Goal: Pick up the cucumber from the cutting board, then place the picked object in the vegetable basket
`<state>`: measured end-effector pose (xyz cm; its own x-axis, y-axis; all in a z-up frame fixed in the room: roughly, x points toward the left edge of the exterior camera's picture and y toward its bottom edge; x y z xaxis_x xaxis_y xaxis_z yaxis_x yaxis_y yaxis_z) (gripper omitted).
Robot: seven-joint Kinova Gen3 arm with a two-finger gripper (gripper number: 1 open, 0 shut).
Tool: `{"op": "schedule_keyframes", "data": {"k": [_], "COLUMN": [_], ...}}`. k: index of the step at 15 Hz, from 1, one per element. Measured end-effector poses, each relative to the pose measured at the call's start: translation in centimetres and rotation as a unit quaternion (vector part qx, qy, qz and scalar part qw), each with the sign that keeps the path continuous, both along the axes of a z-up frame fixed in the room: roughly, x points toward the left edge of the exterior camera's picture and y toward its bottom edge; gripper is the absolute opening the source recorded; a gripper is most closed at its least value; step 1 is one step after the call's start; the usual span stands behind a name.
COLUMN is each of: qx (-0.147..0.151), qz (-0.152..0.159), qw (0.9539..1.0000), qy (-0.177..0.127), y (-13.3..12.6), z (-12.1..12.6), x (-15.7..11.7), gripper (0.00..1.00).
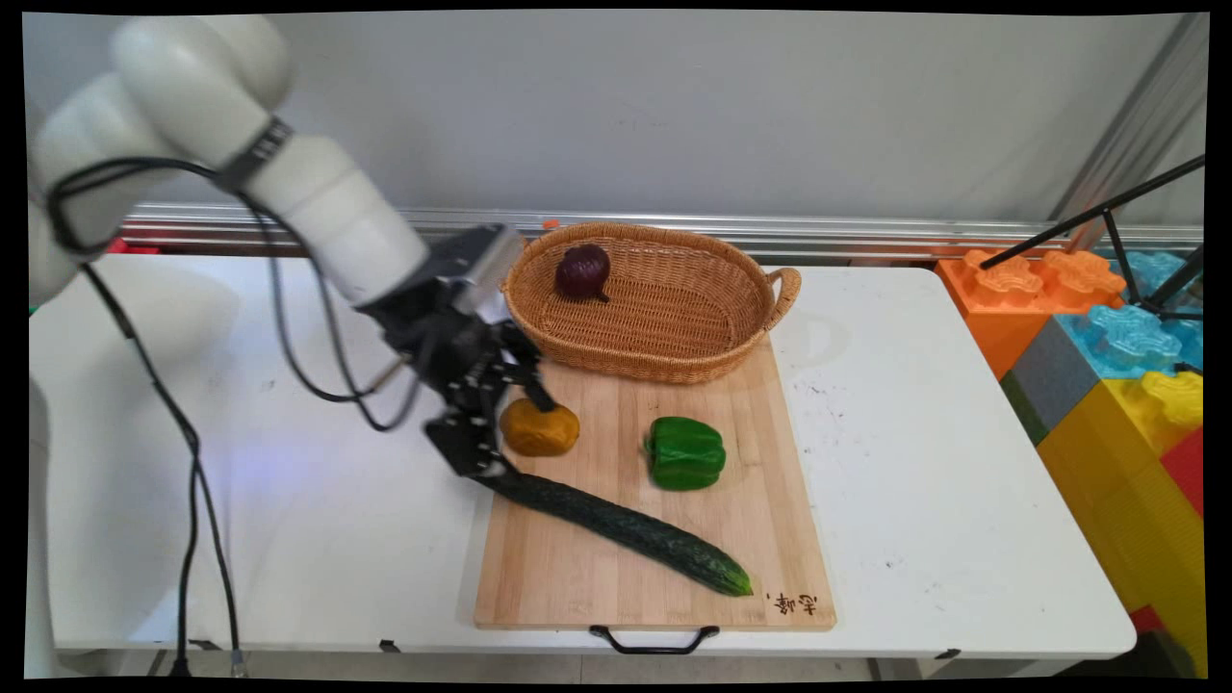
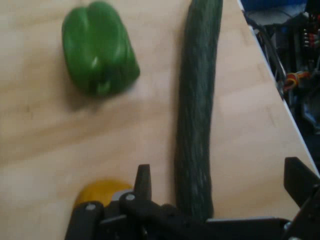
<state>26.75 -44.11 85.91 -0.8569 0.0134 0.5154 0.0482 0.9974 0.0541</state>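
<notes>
My gripper grabs the cucumber by its thick middle point(image 1: 608, 521) next, to put it in the wicker basket point(image 1: 670, 300) with the onion.
My gripper point(image 1: 526, 440) point(image 2: 219, 170) is open and low over the left end of a wooden cutting board point(image 1: 760, 520) point(image 2: 45, 145). Between its two fingers lies the blunt end of a long dark green cucumber point(image 1: 616, 525) point(image 2: 197, 100); whether they touch it I cannot tell. A round orange-yellow vegetable point(image 1: 541, 430) point(image 2: 100, 192) sits just outside one finger point(image 2: 142, 182). A green bell pepper point(image 1: 685, 452) point(image 2: 97, 47) rests further along the board.
A wicker basket point(image 1: 674, 361) stands at the board's far end with a dark purple onion point(image 1: 582, 271) inside. Large coloured blocks point(image 1: 1107, 327) and a black tripod leg point(image 1: 1107, 207) stand off the white table's point(image 1: 914, 433) right end.
</notes>
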Motion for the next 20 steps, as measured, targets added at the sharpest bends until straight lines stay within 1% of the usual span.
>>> {"op": "schedule_keyframes", "data": {"k": [1,4,8,11,14,15,18,20], "qx": [-0.005,-0.001,0.001,-0.004,-0.008,-0.009,-0.007,-0.002], "qz": [-0.015,-0.056,-0.091,-0.107,-0.112,-0.113,-0.116,-0.113], "qw": [0.9999,0.9984,0.9956,0.9938,0.993,0.9928,0.9924,0.9927], "qy": [0.001,-0.007,-0.02,-0.03,-0.036,-0.038,-0.042,-0.043], "y": [-0.3,-0.5,-0.8,-1.2,-1.6,-1.7,-1.8,-1.9], "z": [-0.6,-2.9,-5.5,-7.1,-8.1,-8.4,-8.7,-8.4], "x": [-1.4,-4.2,-6.4,-7.6,-8.5,-8.8,-9.4,-9.5], "gripper": [1.0,1.0,1.0,1.0,1.0,0.0,0.0,0.0]}}
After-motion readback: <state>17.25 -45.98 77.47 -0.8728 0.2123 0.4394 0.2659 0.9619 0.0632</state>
